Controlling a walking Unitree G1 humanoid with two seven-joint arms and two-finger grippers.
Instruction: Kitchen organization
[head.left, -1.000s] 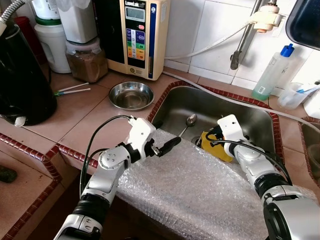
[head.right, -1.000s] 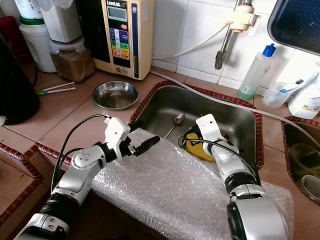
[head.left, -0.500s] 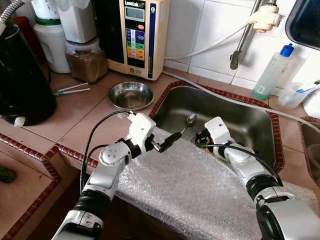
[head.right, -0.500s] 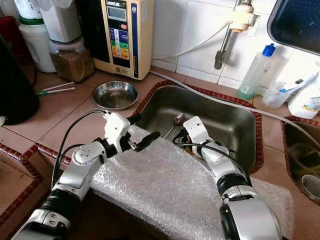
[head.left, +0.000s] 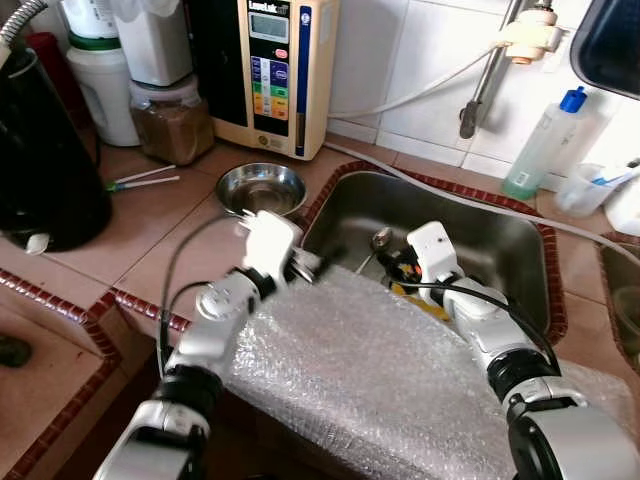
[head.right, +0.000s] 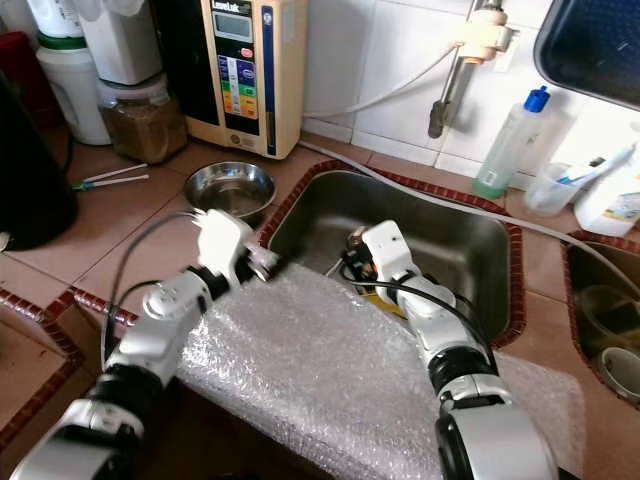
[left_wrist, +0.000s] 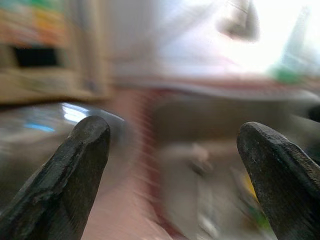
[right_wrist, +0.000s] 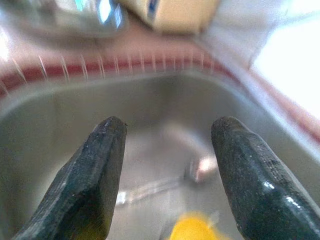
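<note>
The bowl's round body is wider than the left gripper's open fingers, so the left gripper needs to pinch the bowl by its thin rim (head.left: 230, 208) next.
A metal spoon (head.left: 381, 240) lies at the back of the steel sink (head.left: 500, 235), with a yellow thing (head.left: 428, 303) near it at the edge of the bubble wrap sheet (head.left: 380, 380). My right gripper (head.left: 396, 264) hangs open inside the sink just in front of the spoon. In the right wrist view the spoon (right_wrist: 200, 167) and the yellow thing (right_wrist: 192, 227) sit between the fingers (right_wrist: 100, 165), untouched. My left gripper (head.left: 312, 264) is open and blurred by motion, over the sink's left rim. A steel bowl (head.left: 262, 188) stands on the counter just beyond it.
A water machine (head.left: 268, 70), a jar of brown powder (head.left: 173, 120) and a black kettle (head.left: 45, 150) crowd the back left. Two thin sticks (head.left: 145, 180) lie on the tiles. A soap bottle (head.left: 545, 140), a plastic cup (head.left: 590, 190) and the tap (head.left: 490, 70) stand behind the sink.
My right gripper has moved left across the sink, off the yellow thing and up to the spoon. My left gripper has swung back toward the sink's left rim.
</note>
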